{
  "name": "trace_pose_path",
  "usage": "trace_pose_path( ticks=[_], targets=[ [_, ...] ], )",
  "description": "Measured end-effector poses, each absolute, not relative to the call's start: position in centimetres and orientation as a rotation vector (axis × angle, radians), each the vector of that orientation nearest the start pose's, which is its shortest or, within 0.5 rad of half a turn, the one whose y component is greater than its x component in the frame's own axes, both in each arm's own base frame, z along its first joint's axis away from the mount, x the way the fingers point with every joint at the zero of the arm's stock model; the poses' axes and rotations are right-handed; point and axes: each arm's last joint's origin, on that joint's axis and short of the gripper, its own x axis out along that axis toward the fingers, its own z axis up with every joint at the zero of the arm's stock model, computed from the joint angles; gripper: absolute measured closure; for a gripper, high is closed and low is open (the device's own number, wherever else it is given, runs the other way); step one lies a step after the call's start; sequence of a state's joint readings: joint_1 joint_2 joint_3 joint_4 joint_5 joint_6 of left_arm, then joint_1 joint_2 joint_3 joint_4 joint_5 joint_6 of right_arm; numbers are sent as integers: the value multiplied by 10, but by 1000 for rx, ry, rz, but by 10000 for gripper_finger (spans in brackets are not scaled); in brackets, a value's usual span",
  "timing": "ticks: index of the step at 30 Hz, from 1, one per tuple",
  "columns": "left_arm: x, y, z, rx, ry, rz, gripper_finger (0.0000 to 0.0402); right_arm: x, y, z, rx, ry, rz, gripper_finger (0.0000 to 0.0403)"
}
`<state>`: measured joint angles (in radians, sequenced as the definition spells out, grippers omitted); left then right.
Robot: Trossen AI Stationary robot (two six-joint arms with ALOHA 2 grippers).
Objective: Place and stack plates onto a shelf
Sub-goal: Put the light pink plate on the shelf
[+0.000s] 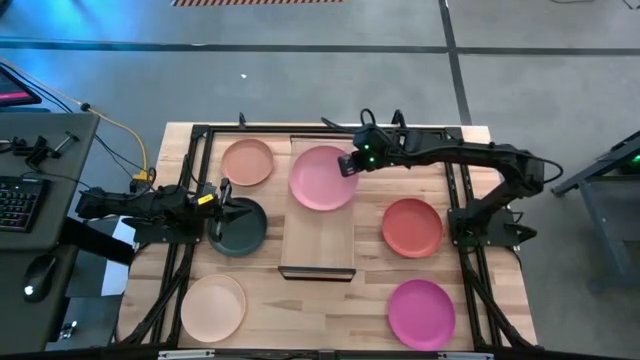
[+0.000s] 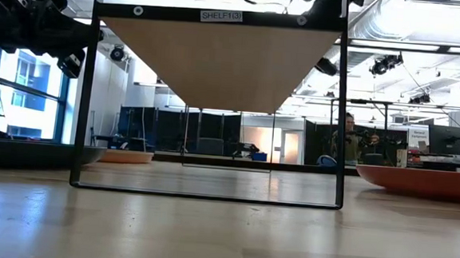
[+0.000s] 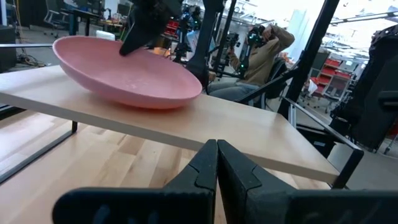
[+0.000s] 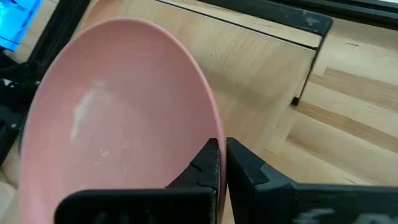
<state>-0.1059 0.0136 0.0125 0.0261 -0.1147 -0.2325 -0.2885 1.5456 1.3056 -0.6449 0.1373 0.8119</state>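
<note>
My right gripper holds the pink plate and needs to keep holding it while moving it about 3 cm toward the shelf's far edge and about 1 cm down, before it lets go. A piece of board is still between the rim of the light pink plate (image 1: 323,180) and the shelf's far edge (image 1: 322,137).
The light pink plate (image 1: 323,180) (image 3: 124,71) (image 4: 118,118) sits on the far end of the shelf (image 1: 320,245) (image 3: 249,127), slightly tilted. My right gripper (image 1: 350,164) (image 4: 219,155) is shut on its rim at the plate's right far side. My left gripper (image 1: 224,207) (image 3: 216,163) is shut, holds nothing, and hovers over the left part of the dark grey plate (image 1: 242,230), pointing at the shelf. On the tabletop lie the peach-tan plate (image 1: 247,162), the cream plate (image 1: 213,307), the coral red plate (image 1: 412,227) and the magenta plate (image 1: 421,313). My right gripper pinches the light pink plate's rim (image 4: 210,127) between its two fingers, one finger on the upper face and one on the underside. It comes slanting down from the table's right far side. The plate's underside (image 3: 152,102) rests on the shelf board, with the held side a little raised.
The shelf is a raised board on a thin black frame (image 2: 84,96), and its near half is bare. Black rails (image 1: 465,200) run along both sides of the tabletop. A person (image 3: 261,53) sits beyond the table, and a desk with a keyboard (image 1: 15,200) stands to the left.
</note>
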Motion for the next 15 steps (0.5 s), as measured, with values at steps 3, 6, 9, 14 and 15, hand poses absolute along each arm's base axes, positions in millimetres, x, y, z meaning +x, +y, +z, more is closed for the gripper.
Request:
trace_pose_path(
  ticks=[3,6,9,14,15],
  targets=[
    [97,-7,169,-235,-26,6,401,319,-100,283,838,687,-763,402],
    [97,-7,169,-235,-26,6,401,322,-103,278,844,673,-819,403],
    [97,-7,169,-235,-26,6,401,322,-104,276,837,661,-857,403],
    [97,-7,169,-235,-27,6,401,320,-108,278,812,635,-902,403],
    [97,-7,169,-235,-26,6,401,320,-109,278,813,634,-904,403]
  ],
)
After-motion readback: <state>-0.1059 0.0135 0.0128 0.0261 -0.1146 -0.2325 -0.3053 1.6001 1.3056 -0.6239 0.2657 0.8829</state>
